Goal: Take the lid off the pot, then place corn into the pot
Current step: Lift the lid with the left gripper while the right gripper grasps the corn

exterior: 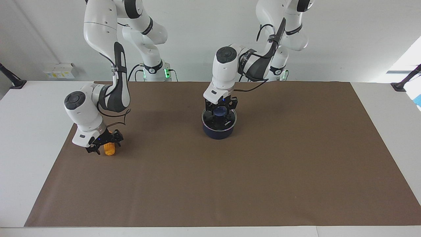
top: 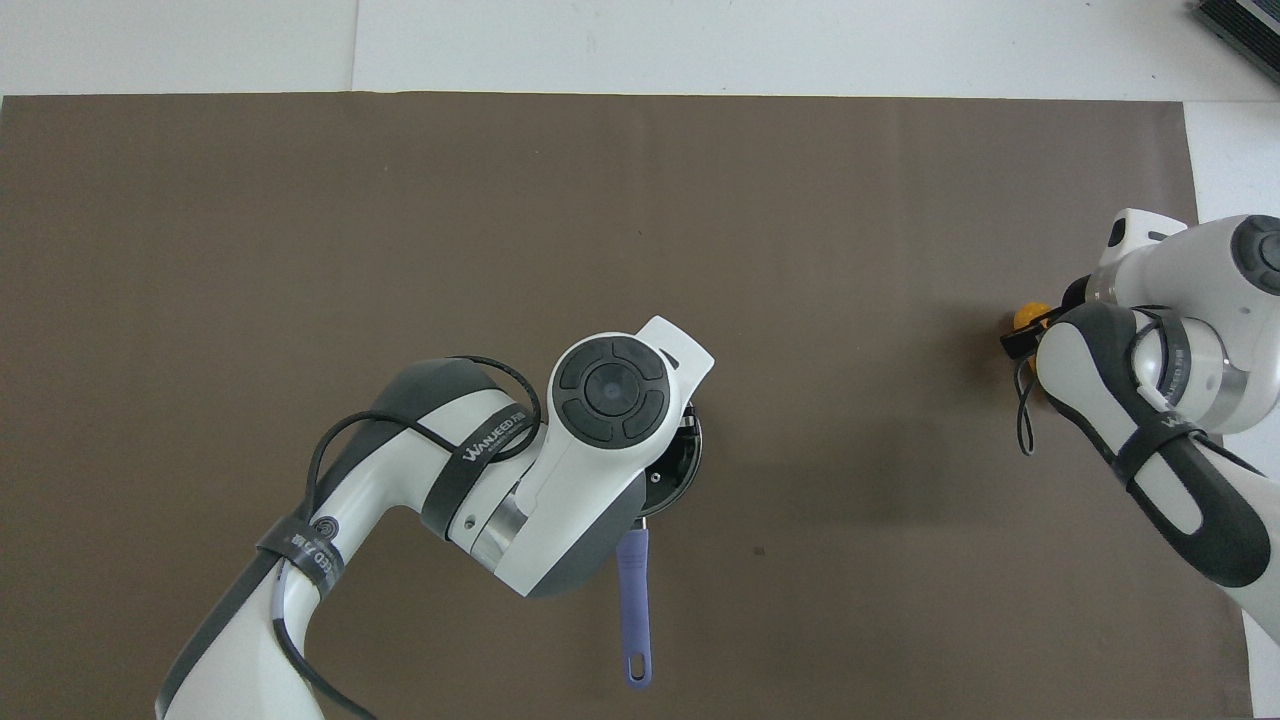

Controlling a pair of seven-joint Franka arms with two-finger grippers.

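Note:
I need to grab the glass lid's narrow blue knob next with my left gripper, because the lid is wider than my open fingers. Then I can lift the lid off the pot (exterior: 218, 131).
The dark navy pot (exterior: 218, 131) stands mid-table with the glass lid (exterior: 227, 122) on it. Its long blue handle (top: 634, 610) points toward the robots. My left gripper (exterior: 220, 110) is down on the lid, open, with a finger on either side of the blue knob (exterior: 219, 112). In the overhead view the left arm hides most of the pot (top: 678, 462). The yellow-orange corn (exterior: 110, 148) lies on the mat at the right arm's end. My right gripper (exterior: 106, 144) is low over it, open, fingers straddling the cob. The corn also peeks out in the overhead view (top: 1028, 315).
A brown mat (exterior: 230, 184) covers most of the white table (exterior: 29, 138). The corn lies close to the mat's edge at the right arm's end. Camera stands (exterior: 403, 82) sit at the table's corners nearest the robots.

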